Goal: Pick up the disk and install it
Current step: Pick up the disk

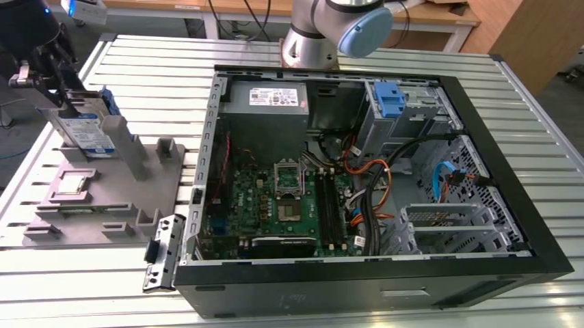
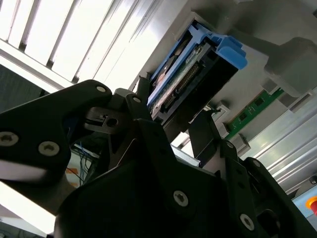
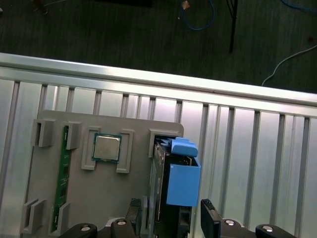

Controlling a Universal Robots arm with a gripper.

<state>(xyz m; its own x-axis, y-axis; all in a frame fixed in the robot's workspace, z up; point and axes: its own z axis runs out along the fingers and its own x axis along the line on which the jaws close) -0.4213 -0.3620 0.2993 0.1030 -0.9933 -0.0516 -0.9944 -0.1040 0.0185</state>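
My gripper grabs the disk by its upper end [image 1: 84, 102] next, to install the disk in the computer case.
The disk [image 1: 87, 130] stands on edge in a slot at the far end of the grey parts holder [image 1: 109, 198], at the exterior view's left. It is silver-grey with a white-and-blue label and a blue carrier frame [image 3: 181, 183]. My gripper [image 1: 59, 92] hangs over its top edge. In both wrist views the black fingers [image 3: 209, 215] stand on either side of the disk [image 2: 181, 74] with small gaps, so the gripper [image 3: 172, 213] is open around it. The gripper [image 2: 173, 116] is level with the disk's upper end.
The open computer case [image 1: 365, 184] lies at the exterior view's right, with a grey power supply [image 1: 273, 99] and a blue latch [image 1: 390, 99] at its drive bay. The holder also carries a processor chip [image 3: 106, 147] and a green memory stick [image 3: 63, 173]. The arm's base [image 1: 319, 34] stands behind the case.
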